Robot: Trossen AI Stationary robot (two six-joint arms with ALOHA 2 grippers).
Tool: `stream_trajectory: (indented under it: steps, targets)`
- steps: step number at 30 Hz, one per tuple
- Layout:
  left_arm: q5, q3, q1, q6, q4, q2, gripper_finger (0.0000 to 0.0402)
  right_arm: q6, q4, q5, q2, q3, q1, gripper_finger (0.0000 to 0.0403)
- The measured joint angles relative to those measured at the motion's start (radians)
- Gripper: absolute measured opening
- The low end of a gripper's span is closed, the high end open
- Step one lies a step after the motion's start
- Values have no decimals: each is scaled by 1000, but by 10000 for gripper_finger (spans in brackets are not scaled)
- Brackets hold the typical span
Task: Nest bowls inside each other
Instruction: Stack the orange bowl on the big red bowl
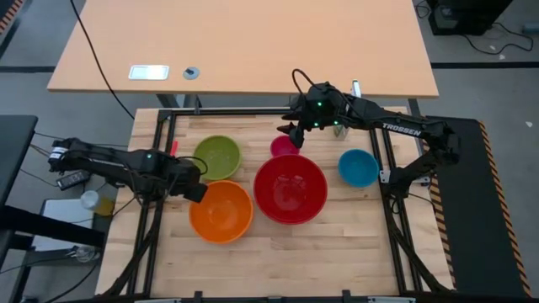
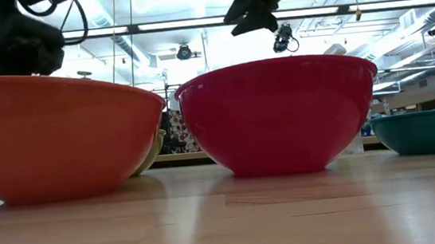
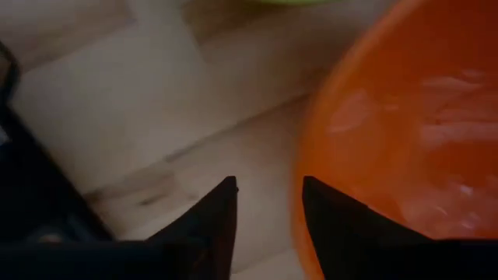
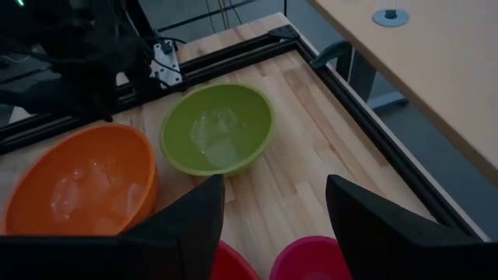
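Observation:
The left gripper takes the orange bowl by its rim (image 1: 197, 202) next, to nest it inside the red bowl (image 1: 290, 188).
The orange bowl (image 1: 221, 211) rests on its base at the near left of the table, and the red bowl (image 1: 290, 188) stands to its right. The green bowl (image 1: 217, 156), the pink bowl (image 1: 285, 146) and the blue bowl (image 1: 358, 167) sit farther back. My left gripper (image 1: 198, 191) points down at the orange bowl's left rim (image 3: 305, 163). It is open, with one finger outside the rim and one over the bowl's inside (image 3: 268, 190), and I see no touch. My right gripper (image 1: 295, 133) hangs open above the pink bowl (image 4: 311, 260), holding nothing.
A black metal frame (image 1: 165, 126) borders the wooden table on its left, far and right sides. A second tabletop (image 1: 253, 42) lies beyond the far edge. Bare wood (image 1: 337, 252) stretches along the near edge in front of the bowls.

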Motion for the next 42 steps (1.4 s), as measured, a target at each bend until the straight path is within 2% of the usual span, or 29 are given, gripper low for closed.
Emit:
stream_trajectory:
  steps: [6, 11, 16, 21, 25, 28, 33, 38, 42]
  targets:
    - [-16, -1, 0, 49, 85, 56, 215, 3, 9, 0, 1, 0, 0, 231]
    - [-24, -1, 0, 66, 90, 72, 215, 29, 8, -6, 2, 0, 0, 231]
    - [-21, -43, 0, 72, 110, 70, 188, 29, 8, -8, 2, 0, 6, 231]
    - [16, -103, -1, 58, 235, 70, 170, 30, 8, -10, 2, 0, 7, 231]
    - [23, -121, 0, 58, 249, 70, 152, 30, 8, -10, 2, 0, 7, 231]
    - [38, -121, 0, 69, 246, 70, 115, 30, 8, -10, 2, 0, 7, 231]
    - [51, -121, 0, 73, 246, 70, 20, 27, 11, -10, 2, 0, 7, 231]
    - [69, -121, 0, 49, 248, 69, 22, 21, 31, -10, 3, 0, 7, 231]
    - [122, -94, 0, 52, 220, 37, 14, 9, 31, -10, 3, 0, 7, 231]
